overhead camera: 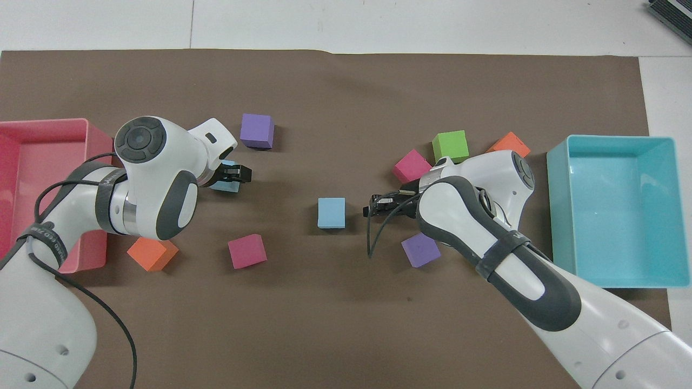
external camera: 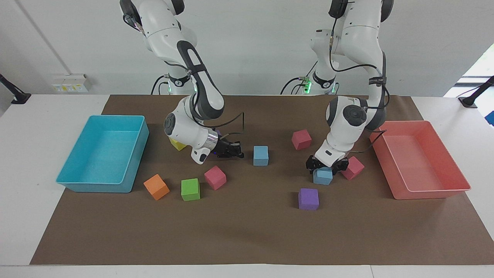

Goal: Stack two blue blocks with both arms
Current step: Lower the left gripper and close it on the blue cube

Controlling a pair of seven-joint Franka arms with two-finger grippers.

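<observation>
The blue block's upper part (overhead camera: pixel 227 162) is between the lowered fingers of my left gripper, above the brown mat, so my left gripper should close.
One blue block (external camera: pixel 261 155) lies mid-table and also shows in the overhead view (overhead camera: pixel 331 212). My right gripper (external camera: pixel 236 151) hovers low beside it, pointing at it with a small gap; it also shows in the overhead view (overhead camera: pixel 376 206). The second blue block (external camera: pixel 323 176) lies toward the left arm's end, next to a pink cube (external camera: pixel 354 168). My left gripper (external camera: pixel 324 165) is down on it, open, with a finger on either side of its top. From overhead, the left gripper (overhead camera: pixel 233 174) hides most of this block (overhead camera: pixel 227 185).
A turquoise tray (external camera: pixel 135 154) stands at the right arm's end and a pink tray (external camera: pixel 389 162) at the left arm's end. Loose cubes lie around: yellow (external camera: pixel 176 145), orange (external camera: pixel 156 186), green (external camera: pixel 190 189), pink (external camera: pixel 215 177), pink (external camera: pixel 301 139), purple (external camera: pixel 308 199).
</observation>
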